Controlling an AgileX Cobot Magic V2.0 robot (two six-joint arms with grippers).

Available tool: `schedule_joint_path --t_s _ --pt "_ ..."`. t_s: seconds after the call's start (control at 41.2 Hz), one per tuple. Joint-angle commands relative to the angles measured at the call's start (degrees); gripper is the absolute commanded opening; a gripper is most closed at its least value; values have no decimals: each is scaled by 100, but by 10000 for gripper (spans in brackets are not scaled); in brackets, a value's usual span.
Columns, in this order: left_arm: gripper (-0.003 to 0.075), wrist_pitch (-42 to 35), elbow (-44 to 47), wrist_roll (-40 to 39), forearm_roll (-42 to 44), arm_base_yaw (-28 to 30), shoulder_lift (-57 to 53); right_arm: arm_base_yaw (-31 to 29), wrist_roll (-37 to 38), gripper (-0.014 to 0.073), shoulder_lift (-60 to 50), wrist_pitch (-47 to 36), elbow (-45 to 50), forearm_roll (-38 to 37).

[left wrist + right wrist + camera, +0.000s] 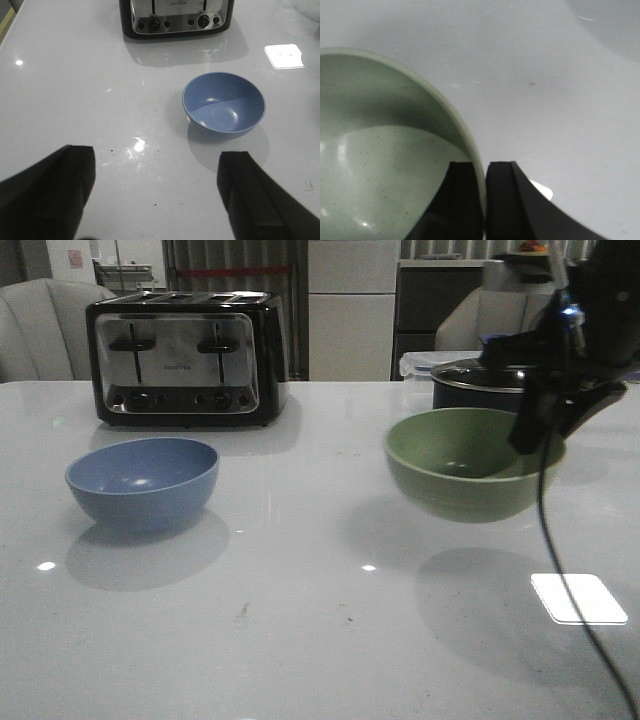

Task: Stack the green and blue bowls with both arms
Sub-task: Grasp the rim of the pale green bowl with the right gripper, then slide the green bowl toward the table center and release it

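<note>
The green bowl point(470, 462) is hanging above the white table and its shadow. My right gripper should keep holding the bowl and move it about 12 cm across, toward the table center, and about 4 cm down before it lets go.
The pale green bowl point(470, 462) hangs a little above the table at the right; its shadow lies below it. My right gripper point(540, 425) is shut on the bowl's right rim, one finger inside and one outside, as the right wrist view shows point(484, 172) with the green bowl point(380, 165) beside it. The dusty blue bowl point(143, 482) sits on the table at the left, upright and empty. My left gripper point(156, 172) is open and empty above the table, short of the blue bowl point(223, 102). The left arm does not show in the front view.
A black and chrome toaster point(186, 358) stands at the back left, behind the blue bowl. A dark navy saucepan with a lid point(480, 383) stands behind the green bowl. A thin black cable point(560, 550) hangs from the right arm. The white table point(320, 640) carries bright light patches.
</note>
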Motion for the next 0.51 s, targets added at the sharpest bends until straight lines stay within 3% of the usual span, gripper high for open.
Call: schedule_joint_path --t_s 0.0,0.388,0.485 --pt "561 -397 -161 -1 -56 9 40 458 -71 46 -222 -172 -154 130" --pt "561 -397 -161 -1 -56 9 40 1587 -66 53 368 -624 -154 395" --pt "561 -397 -161 -1 -56 9 40 1619 -66 121 409 -731 -154 408"
